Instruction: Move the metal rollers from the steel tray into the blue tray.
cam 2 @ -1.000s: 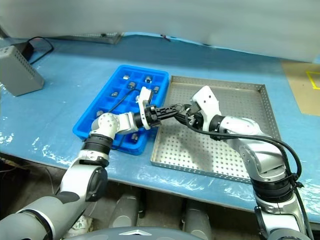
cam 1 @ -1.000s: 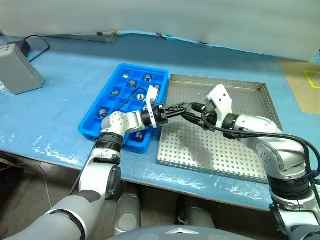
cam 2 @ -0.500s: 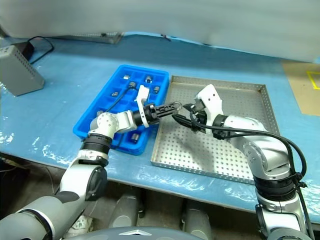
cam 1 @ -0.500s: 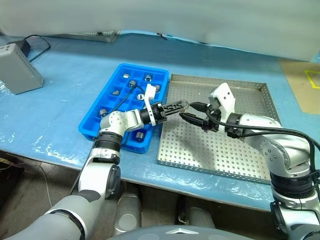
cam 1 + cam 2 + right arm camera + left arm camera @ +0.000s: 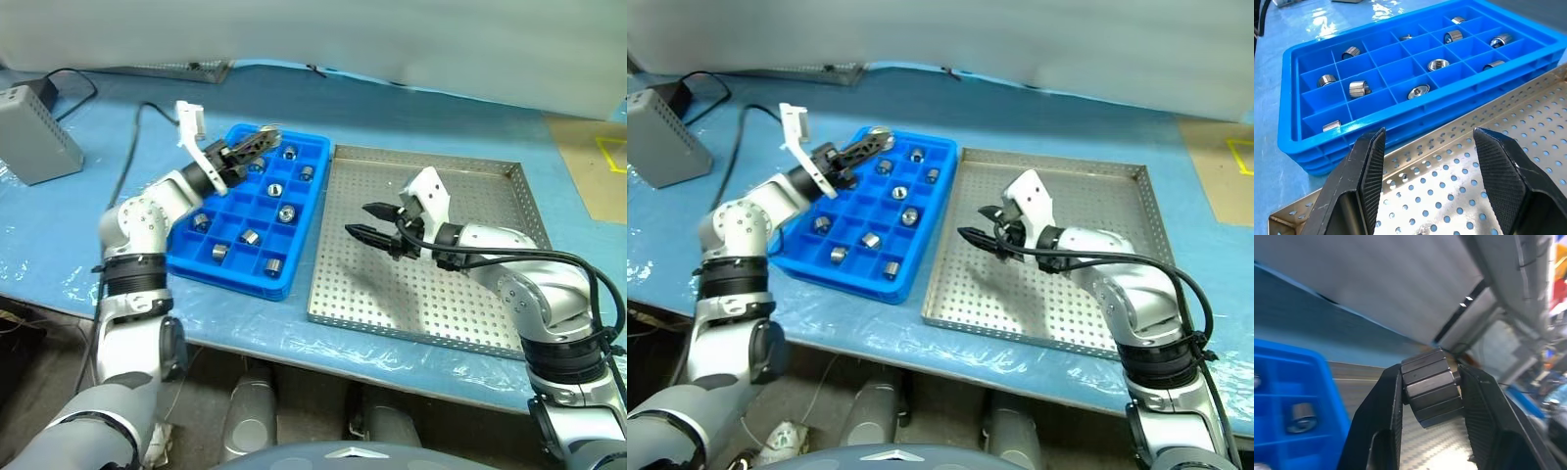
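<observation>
The held roller (image 5: 1431,389) is high above the blue tray's middle sections and would fall if the left gripper opened now, so the left gripper needs to lower it.
My left gripper (image 5: 257,138) is shut on one metal roller (image 5: 1432,387), a ridged silver cylinder clamped between both fingers. It hangs high above the middle part of the blue tray (image 5: 235,280). Several more rollers (image 5: 285,212) sit in separate compartments of that tray (image 5: 1288,88). My right gripper (image 5: 361,220) is open and holds nothing. It hovers low over the left part of the steel tray (image 5: 441,294), pointing at the blue tray, its fingers (image 5: 1366,161) spread wide over the perforated floor (image 5: 1459,196).
The two trays lie side by side on a blue-covered table. A grey box (image 5: 34,132) with a black cable stands at the far left. A brown sheet with yellow tape (image 5: 598,162) lies at the far right. The table's front edge runs just below the trays.
The right gripper opened and released the roller to the left gripper. My left gripper then swung left and up with it, from the steel tray's edge to above the blue tray.
</observation>
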`<state>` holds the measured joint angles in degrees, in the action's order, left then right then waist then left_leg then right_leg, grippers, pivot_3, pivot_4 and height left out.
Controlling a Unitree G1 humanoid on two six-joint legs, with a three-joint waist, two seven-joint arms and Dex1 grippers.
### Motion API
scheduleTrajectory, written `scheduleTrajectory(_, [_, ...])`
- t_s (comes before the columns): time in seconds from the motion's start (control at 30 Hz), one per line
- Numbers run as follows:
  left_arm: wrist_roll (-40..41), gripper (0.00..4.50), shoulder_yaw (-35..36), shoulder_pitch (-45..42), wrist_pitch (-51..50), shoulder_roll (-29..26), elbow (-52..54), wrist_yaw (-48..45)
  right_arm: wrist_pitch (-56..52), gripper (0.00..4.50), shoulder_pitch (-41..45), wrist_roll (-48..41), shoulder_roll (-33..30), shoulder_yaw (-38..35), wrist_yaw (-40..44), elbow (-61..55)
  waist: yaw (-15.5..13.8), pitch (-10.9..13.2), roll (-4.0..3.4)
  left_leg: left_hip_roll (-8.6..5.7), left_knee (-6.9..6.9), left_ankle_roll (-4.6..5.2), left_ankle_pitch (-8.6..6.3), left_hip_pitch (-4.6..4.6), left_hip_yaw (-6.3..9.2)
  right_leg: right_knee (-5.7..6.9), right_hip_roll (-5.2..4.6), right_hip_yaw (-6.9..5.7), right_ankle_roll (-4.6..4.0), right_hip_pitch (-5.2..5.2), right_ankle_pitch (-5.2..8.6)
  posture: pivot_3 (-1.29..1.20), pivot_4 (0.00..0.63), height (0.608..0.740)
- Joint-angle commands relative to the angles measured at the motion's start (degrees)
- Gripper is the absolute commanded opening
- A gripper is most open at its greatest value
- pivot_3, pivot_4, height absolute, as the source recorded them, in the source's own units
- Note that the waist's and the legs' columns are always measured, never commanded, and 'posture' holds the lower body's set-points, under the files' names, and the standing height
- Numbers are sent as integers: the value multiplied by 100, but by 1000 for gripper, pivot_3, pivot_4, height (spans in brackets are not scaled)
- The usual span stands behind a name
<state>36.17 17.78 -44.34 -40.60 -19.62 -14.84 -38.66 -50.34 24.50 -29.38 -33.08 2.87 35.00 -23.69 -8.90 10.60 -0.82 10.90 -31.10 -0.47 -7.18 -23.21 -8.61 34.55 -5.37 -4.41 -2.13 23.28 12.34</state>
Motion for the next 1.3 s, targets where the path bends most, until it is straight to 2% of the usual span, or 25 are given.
scheduleTrajectory(0.03, [-709, 1373, -198, -114, 1101, -179, -28, 245, 323, 2950, 294, 169, 123, 180, 74, 155, -28, 3, 5, 0, 0, -3, 2, -2, 3, 1, 0, -1, 2, 1, 0, 225, 150, 740])
scheduleTrajectory(0.2, [-1585, 1373, -965, 156, 1824, -197, -181, 223, 495, 2950, 518, 342, 222, 311, 128, 464, -177, 3, 5, -2, -1, -10, 6, -4, 5, 3, -3, -2, 2, 0, 0, 242, 150, 740])
scheduleTrajectory(0.33, [-2077, 1373, -1385, 423, 2130, -188, -547, 258, 461, 2950, 447, 390, 186, 329, 147, 369, -182, 3, 5, -3, -1, -14, 8, -9, 4, 6, -3, -1, -25, 4, -16, 215, 150, 740])
scheduleTrajectory(0.53, [-2416, 1373, -1415, 829, 2404, -309, -834, 464, 334, 2950, 172, 418, 207, 265, -19, 157, -133, 3, 5, 0, -1, -17, 9, -14, 4, 10, -1, 0, -27, 13, -16, 199, 150, 740])
scheduleTrajectory(0.93, [-2832, 1373, -1610, 719, 3013, 12, -1399, 744, 423, 2950, 212, 679, 191, 307, -99, 372, -142, 3, 6, -1, -5, -12, 7, -6, 5, 16, -2, 1, -26, 5, -16, 196, 150, 740])
scheduleTrajectory(1.2, [-2698, 4023, -1456, 507, 2851, 17, -1464, 631, 424, 2950, 206, 709, 228, 306, -65, 354, -138, 2, 6, -2, -7, -12, 7, -6, 4, 17, -3, 1, -27, 5, -16, 194, 150, 740])
scheduleTrajectory(1.3, [-2577, 4023, -1382, 345, 2842, -80, -1294, 467, 397, 2950, 175, 619, 211, 206, -28, 294, -135, 3, 6, 0, -7, -12, 7, -6, 4, 18, -2, 1, -28, 6, -16, 193, 150, 740])
